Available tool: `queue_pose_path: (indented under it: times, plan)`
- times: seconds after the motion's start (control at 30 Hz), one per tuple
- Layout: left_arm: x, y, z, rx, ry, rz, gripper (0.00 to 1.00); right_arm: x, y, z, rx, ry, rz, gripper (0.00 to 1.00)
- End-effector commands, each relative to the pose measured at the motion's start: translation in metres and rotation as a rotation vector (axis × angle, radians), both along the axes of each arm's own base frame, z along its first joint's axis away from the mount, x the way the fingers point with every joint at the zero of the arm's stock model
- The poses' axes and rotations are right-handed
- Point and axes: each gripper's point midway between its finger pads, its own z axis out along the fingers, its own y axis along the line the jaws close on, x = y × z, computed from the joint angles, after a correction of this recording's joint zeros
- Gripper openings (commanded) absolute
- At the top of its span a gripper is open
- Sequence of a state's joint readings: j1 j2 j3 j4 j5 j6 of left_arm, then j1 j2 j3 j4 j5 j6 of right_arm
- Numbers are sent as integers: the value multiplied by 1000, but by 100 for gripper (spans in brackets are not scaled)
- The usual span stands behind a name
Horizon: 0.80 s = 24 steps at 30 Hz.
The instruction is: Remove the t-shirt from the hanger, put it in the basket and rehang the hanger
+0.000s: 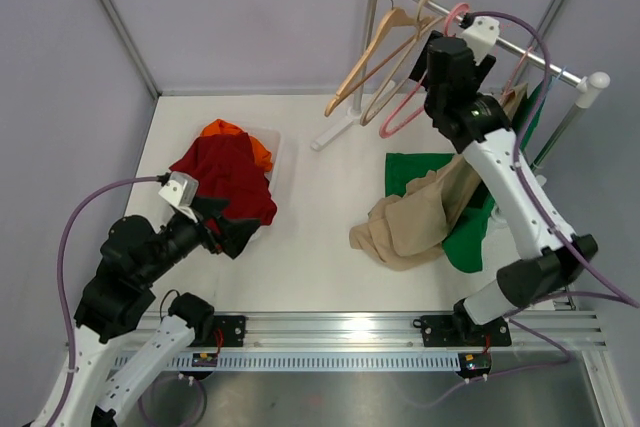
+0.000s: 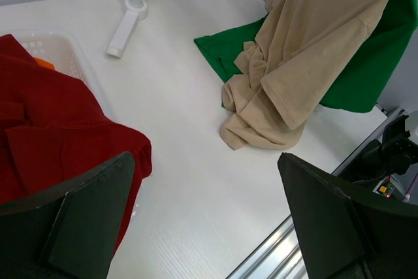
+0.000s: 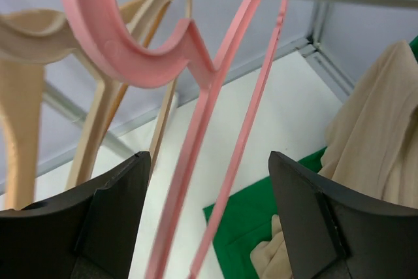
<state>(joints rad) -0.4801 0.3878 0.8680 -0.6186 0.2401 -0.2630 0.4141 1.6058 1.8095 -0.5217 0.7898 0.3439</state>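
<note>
The beige t-shirt (image 1: 415,227) would stay hanging if the robot lifted its right gripper now, because the right gripper's fingers are open around the bars of the empty pink hanger.
A beige t-shirt (image 1: 415,227) hangs from the right part of the clothes rail (image 1: 520,47) and trails onto the table; it also shows in the left wrist view (image 2: 313,50) and the right wrist view (image 3: 379,135). Its hanger is mostly hidden. A green t-shirt (image 1: 425,169) hangs behind it and spreads on the table. My right gripper (image 1: 437,52) is open up at the rail, and the bars of an empty pink hanger (image 3: 196,129) pass between its jaws (image 3: 209,227). My left gripper (image 1: 215,227) is open and empty above the table (image 2: 206,227).
An empty wooden hanger and an empty beige plastic one hang left of the pink one. A white basket (image 1: 275,147) at the left holds a red garment (image 1: 225,182) and an orange one (image 1: 258,152). The rack's white foot (image 1: 335,132) lies mid-table.
</note>
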Motion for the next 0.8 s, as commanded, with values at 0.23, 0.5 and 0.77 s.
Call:
queue_pose_path:
  times: [0.23,0.5,0.77]
  plan:
    - [-13,-22,52,-136,-66,-128,99,-125,-10,51,186,-176,254,69]
    - [1,-47,31,-212,47,-183,97,-154,-47,13,146,-69,145,50]
    - [3,-93,-2,-122,127,-197,96,-130,-59,-2,239,-62,148,48]
